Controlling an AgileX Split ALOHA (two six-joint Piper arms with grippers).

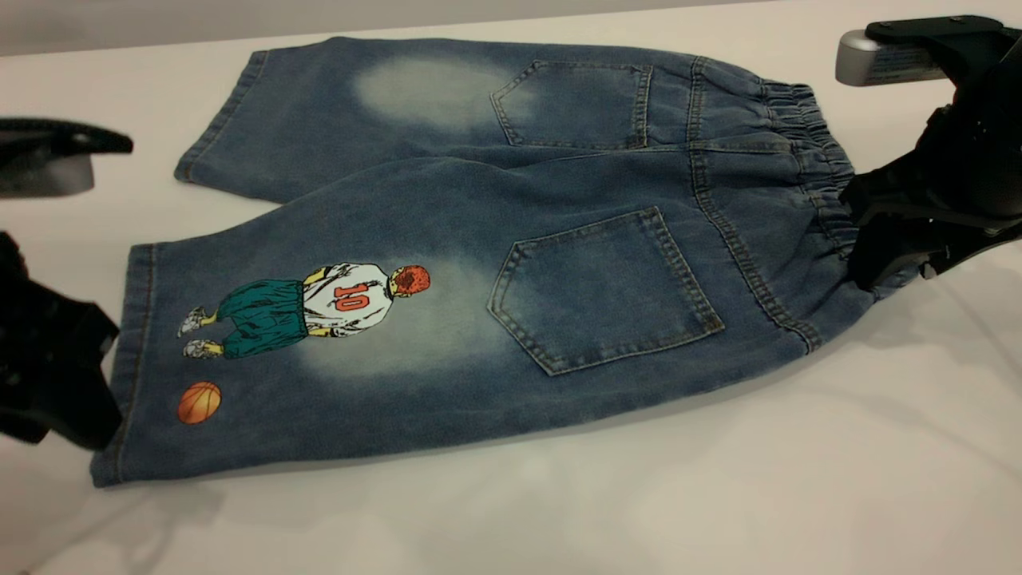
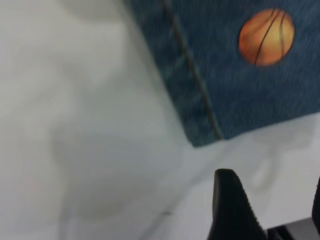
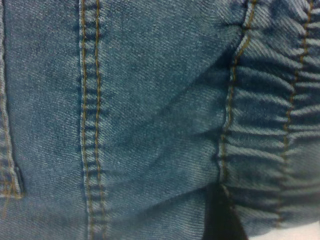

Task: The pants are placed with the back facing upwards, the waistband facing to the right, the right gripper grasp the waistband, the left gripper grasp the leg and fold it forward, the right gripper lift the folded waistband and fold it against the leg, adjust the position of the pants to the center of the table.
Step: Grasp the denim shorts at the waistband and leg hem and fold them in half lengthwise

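The right gripper should grab the pants (image 1: 479, 239) by the ruched waistband next, so that the printed leg can be folded over the plain leg (image 1: 383, 115).
The pants (image 1: 479, 239) lie flat on the table (image 1: 559, 495), back pockets up. The ruched waistband (image 1: 806, 136) points right. My right gripper (image 1: 858, 235) sits at the waistband's near end, open. In the right wrist view one black finger (image 3: 220, 217) rests on the denim beside the gathered waistband (image 3: 270, 130); the other finger is hidden. The leg (image 1: 319, 351) with the number 10 player and orange ball reaches left. My left gripper (image 1: 68, 383) hovers just off its hem, open. In the left wrist view the gripper (image 2: 272, 210) holds nothing, with the hem corner (image 2: 200, 125) just beyond it.
The plain leg (image 1: 335, 120) with a pale patch lies behind the printed one. White table surface stretches in front of the pants and to their left. The table's far edge (image 1: 160, 44) runs just behind the plain leg.
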